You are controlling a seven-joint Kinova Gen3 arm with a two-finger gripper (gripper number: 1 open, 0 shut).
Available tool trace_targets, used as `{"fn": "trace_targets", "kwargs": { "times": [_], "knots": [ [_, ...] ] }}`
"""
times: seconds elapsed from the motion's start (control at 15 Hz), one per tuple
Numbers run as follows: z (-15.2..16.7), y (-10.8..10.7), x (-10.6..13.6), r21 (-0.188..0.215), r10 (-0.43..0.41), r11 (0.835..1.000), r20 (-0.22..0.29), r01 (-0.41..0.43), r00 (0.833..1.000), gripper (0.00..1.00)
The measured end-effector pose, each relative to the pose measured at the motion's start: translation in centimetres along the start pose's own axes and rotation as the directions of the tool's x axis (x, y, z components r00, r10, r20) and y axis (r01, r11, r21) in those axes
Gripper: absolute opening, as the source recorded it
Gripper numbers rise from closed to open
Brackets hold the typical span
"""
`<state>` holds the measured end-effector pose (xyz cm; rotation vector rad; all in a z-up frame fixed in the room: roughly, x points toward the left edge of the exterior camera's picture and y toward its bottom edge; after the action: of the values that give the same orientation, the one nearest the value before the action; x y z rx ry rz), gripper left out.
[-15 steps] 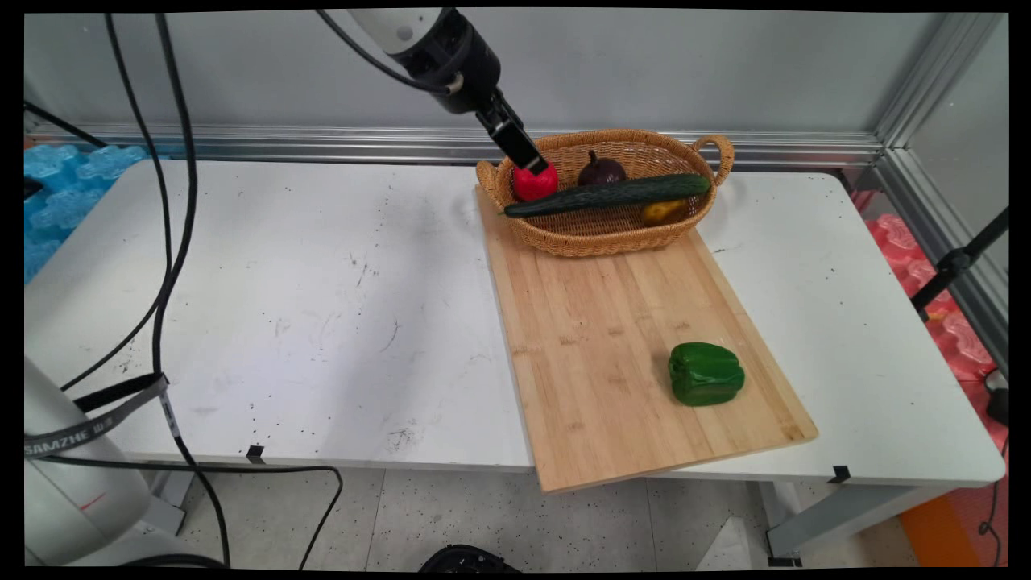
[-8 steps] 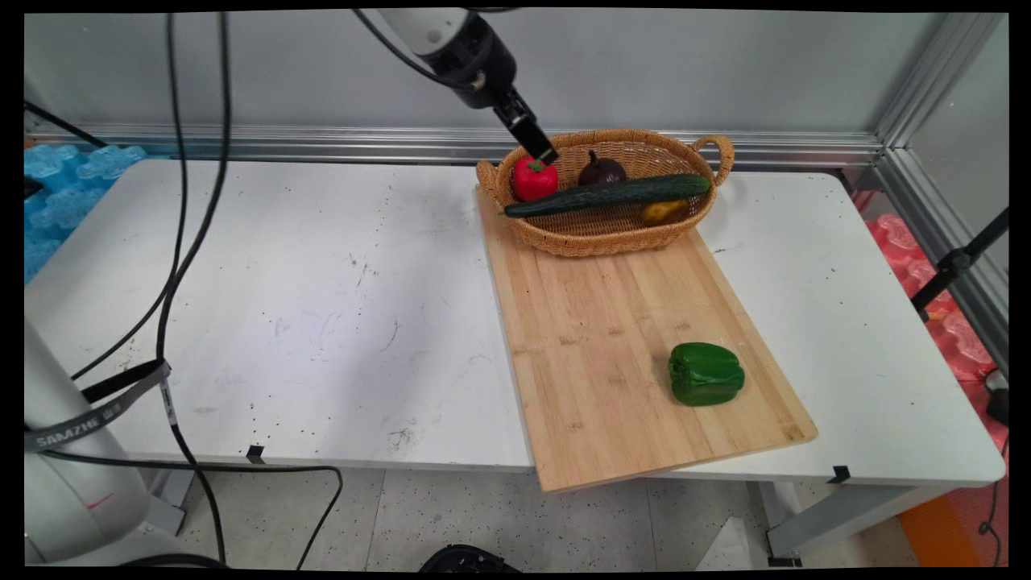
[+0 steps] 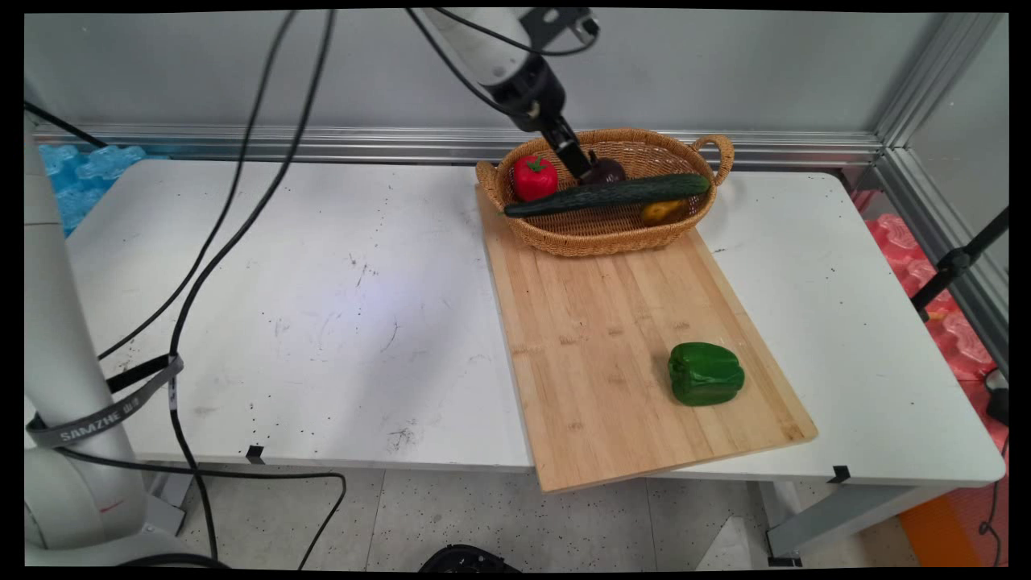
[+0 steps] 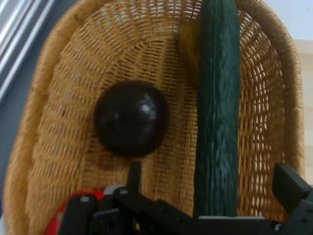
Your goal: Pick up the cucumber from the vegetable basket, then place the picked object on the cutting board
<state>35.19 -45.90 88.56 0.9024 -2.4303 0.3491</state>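
Observation:
The long cucumber should go from the wicker basket to the cutting board (image 3: 614, 338), so my gripper will next grab the cucumber by its middle (image 3: 609, 196).
My gripper (image 3: 577, 166) hangs over the wicker basket (image 3: 612, 242), just left of a dark purple round fruit (image 3: 606, 171). In the hand view the gripper (image 4: 212, 183) is open and holds nothing. Its left finger (image 4: 133, 172) stands just below the dark fruit (image 4: 131, 117), and the long cucumber (image 4: 217, 112) runs between the fingers. A red fruit (image 3: 535, 177) lies at the basket's left end and shows at the hand view's bottom left (image 4: 56, 219). A yellow fruit (image 3: 664, 212) lies half hidden behind the cucumber (image 3: 612, 194).
The basket stands on the far end of a wooden cutting board (image 3: 596, 338). A green bell pepper (image 3: 705, 373) lies near the board's front right corner. Black cables hang over the table's left side. A metal rail and the wall run behind the basket.
The gripper has moved to the right inside the basket, from over the red fruit to beside the dark purple fruit. The red fruit is uncovered now. Nothing on the board has moved.

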Motion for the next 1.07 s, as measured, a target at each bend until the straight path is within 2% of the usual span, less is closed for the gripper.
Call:
{"fn": "trace_targets", "kwargs": {
  "times": [0.27, 0.67, 0.73, 1.07],
  "knots": [
    [4.6, -0.1, 1.5, -0.023, 0.018, 1.0, 0.019, -0.018, 1.0, 1.0],
    [8.7, 0.0, 2.4, -0.045, 0.043, 0.998, 0.047, -0.041, 0.998, 1.0],
    [9.1, 0.0, 2.6, -0.048, 0.049, 0.998, 0.049, -0.047, 0.998, 0.0],
    [9.0, -0.2, 3.2, -0.056, 0.098, 0.994, 0.042, -0.095, 0.994, 0.0]
  ]
}}
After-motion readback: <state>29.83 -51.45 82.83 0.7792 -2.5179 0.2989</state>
